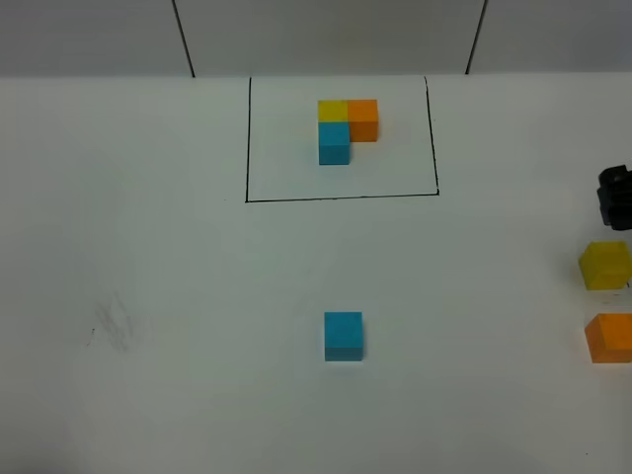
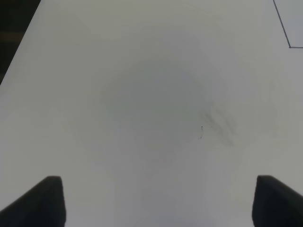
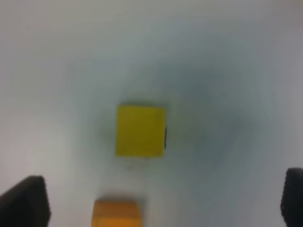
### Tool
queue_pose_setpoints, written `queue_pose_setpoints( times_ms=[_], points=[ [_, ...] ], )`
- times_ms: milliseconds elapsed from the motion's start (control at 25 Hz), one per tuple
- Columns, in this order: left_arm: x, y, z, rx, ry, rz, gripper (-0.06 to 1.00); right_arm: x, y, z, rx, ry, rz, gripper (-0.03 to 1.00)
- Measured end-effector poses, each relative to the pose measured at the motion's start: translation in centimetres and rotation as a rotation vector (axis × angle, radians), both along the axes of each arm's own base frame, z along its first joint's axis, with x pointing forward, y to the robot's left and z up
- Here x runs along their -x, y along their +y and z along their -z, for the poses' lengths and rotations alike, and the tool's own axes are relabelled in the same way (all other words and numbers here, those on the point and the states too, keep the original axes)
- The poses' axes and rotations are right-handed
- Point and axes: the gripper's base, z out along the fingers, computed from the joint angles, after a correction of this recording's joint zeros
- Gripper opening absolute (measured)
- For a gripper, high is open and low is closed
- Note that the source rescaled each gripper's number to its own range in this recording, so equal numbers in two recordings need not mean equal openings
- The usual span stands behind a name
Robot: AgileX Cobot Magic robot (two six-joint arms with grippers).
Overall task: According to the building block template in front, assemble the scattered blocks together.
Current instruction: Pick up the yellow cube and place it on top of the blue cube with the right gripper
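I should next grab the loose yellow cube (image 1: 604, 265) by its sides with my right gripper, to copy the template beside the loose blue cube (image 1: 344, 336).
The template (image 1: 347, 128) is a yellow, orange and blue L of cubes inside a black-line rectangle at the back of the table. The loose sky-blue cube (image 1: 343, 336) sits in the front middle. The loose yellow cube (image 1: 604, 265) and orange cube (image 1: 609, 338) sit at the right edge. In the right wrist view the yellow cube (image 3: 140, 130) lies ahead of my open right gripper (image 3: 163, 201), with the orange cube (image 3: 116, 213) nearer it. Part of the right arm (image 1: 616, 197) shows at the right edge. My left gripper (image 2: 158, 201) is open over bare table.
The white table (image 1: 178, 296) has faint scuff marks (image 1: 114, 326) at the left, also in the left wrist view (image 2: 215, 125). A corner of the black rectangle line (image 2: 286, 33) shows in the left wrist view. The table's dark edge (image 2: 14, 28) shows there too.
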Motion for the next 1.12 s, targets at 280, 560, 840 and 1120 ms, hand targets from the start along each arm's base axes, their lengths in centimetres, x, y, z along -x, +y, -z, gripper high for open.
queue_pose_setpoints(
  times_ms=[280,560,840,1120],
  points=[
    [0.0,0.0,0.0,0.0,0.0,0.0,0.69,-3.6,-1.0,5.0,-0.053,0.132,0.036,0.99],
    [0.0,0.0,0.0,0.0,0.0,0.0,0.69,-4.2,-1.9,7.7,-0.059,0.206,0.053,0.97],
    [0.0,0.0,0.0,0.0,0.0,0.0,0.69,-4.7,-1.8,10.5,-0.064,0.269,0.047,0.95],
    [0.0,0.0,0.0,0.0,0.0,0.0,0.69,-5.0,-1.7,12.2,-0.079,0.29,0.055,0.75]
  ],
)
